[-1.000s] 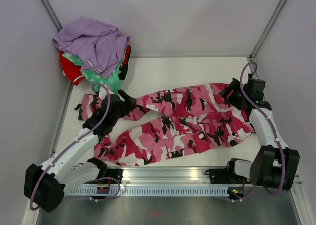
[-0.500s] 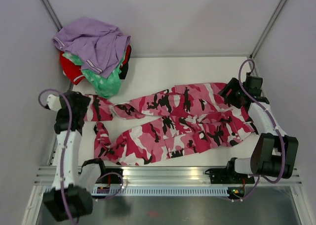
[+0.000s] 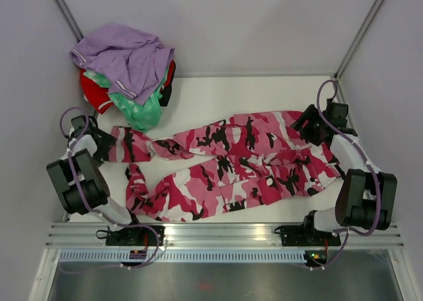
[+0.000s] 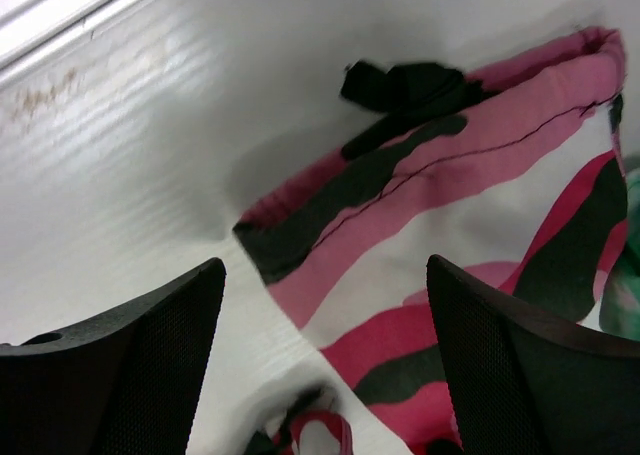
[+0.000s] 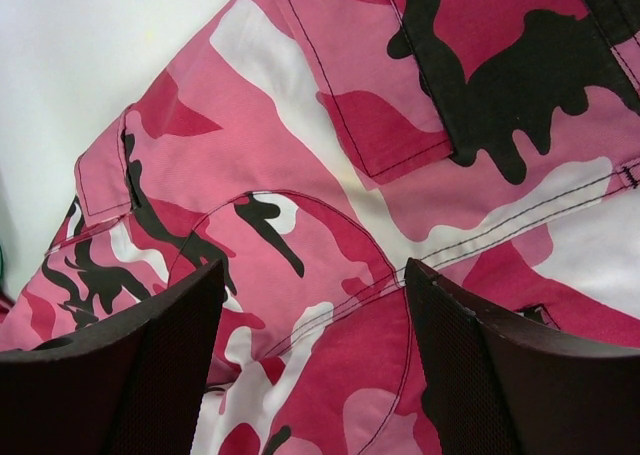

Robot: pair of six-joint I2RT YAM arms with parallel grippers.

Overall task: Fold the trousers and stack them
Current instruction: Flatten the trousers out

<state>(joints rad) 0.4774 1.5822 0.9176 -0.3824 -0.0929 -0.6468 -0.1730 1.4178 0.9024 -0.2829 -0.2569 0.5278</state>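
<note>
The trousers' leg beside the pile needs to be pulled straight for folding, so my left gripper will grab that leg by its hem end (image 3: 114,153) (image 4: 332,237) next.
The pink camouflage trousers (image 3: 251,159) lie spread on the white table, waist at the right and both legs running left. My left gripper (image 3: 100,144) is open at the left end of the upper leg. In the left wrist view (image 4: 325,375) its fingers (image 4: 130,360) straddle the leg's hem (image 4: 420,190), which has a black tie. My right gripper (image 3: 308,126) is open just above the waist's far corner. In the right wrist view (image 5: 315,375) its fingers (image 5: 500,365) stand wide apart over the camouflage cloth (image 5: 330,205) and hold nothing.
A pile of clothes sits in the back left corner: a lavender garment (image 3: 125,56) on top, green (image 3: 139,109) and red (image 3: 96,92) below. Walls close in on the left and right. A metal rail (image 3: 218,235) runs along the front edge.
My left arm has swung left from the middle of the upper leg to its hem and folded back near the left wall. The right gripper has stayed almost in place.
</note>
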